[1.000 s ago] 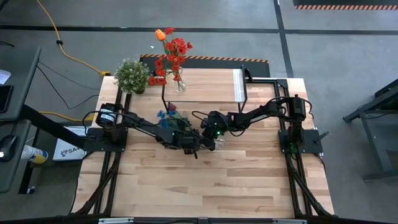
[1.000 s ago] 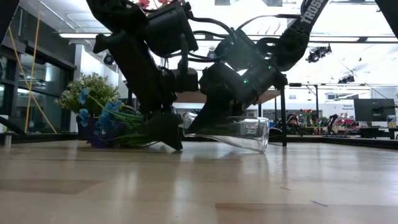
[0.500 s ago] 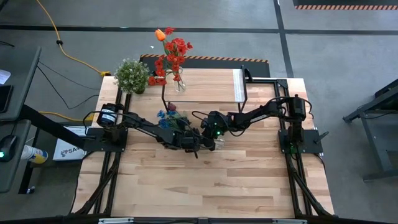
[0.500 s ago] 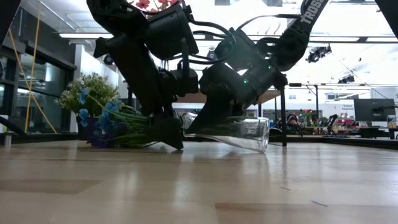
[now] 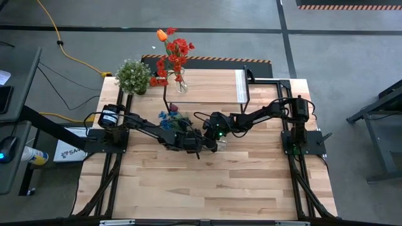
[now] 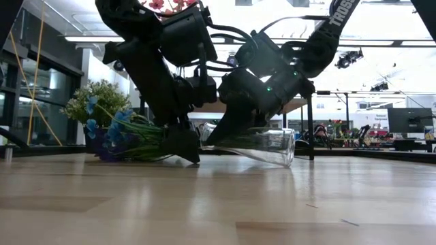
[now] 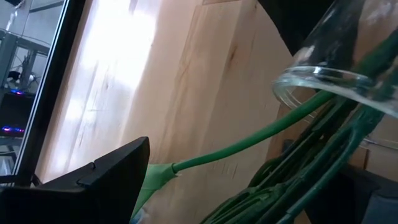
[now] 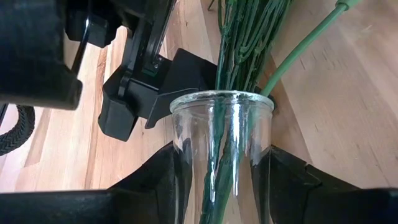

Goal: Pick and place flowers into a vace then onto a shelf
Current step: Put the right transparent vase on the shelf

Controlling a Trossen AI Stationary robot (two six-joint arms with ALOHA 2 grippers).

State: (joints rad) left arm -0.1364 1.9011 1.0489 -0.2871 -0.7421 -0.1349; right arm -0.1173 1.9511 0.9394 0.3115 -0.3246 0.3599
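Observation:
The bunch should be grabbed by its green stems (image 7: 326, 146) beside the vase's rim with my left gripper, to settle the blue and purple flowers in the glass vase (image 7: 339, 59).
A clear glass vase (image 6: 262, 146) lies tilted on its side at the table's middle, with my right gripper (image 5: 212, 137) shut on it. Green stems (image 8: 239, 37) of the blue and purple flowers (image 6: 109, 129) run into its mouth (image 8: 221, 99). The flower heads (image 5: 168, 117) lie on the table toward the left. My left gripper (image 5: 196, 145) stands open just in front of the vase mouth, beside the stems. One of its fingers (image 7: 99, 183) is next to a loose stem's thick end (image 7: 158, 176). The shelf (image 5: 213, 88) stands at the far edge. My right gripper pinches the vase's glass body just behind the mouth rim (image 8: 186, 155), one finger on each side. The fingers slant down from the table's right and lie along the vase. The vase is tilted, mouth toward the left, and its wide end (image 6: 285, 160) is low at the table. I cannot tell whether my left gripper's finger touches the loose stem.
On the shelf stands another vase with red flowers and an orange tulip (image 5: 173, 56). A bushy pale-green potted plant (image 5: 133, 76) sits at the far left corner. The near half of the wooden table (image 5: 207, 188) lies bare.
My left gripper has turned slightly at the wrist and stays in place. The vase, the stems and my right gripper have kept still.

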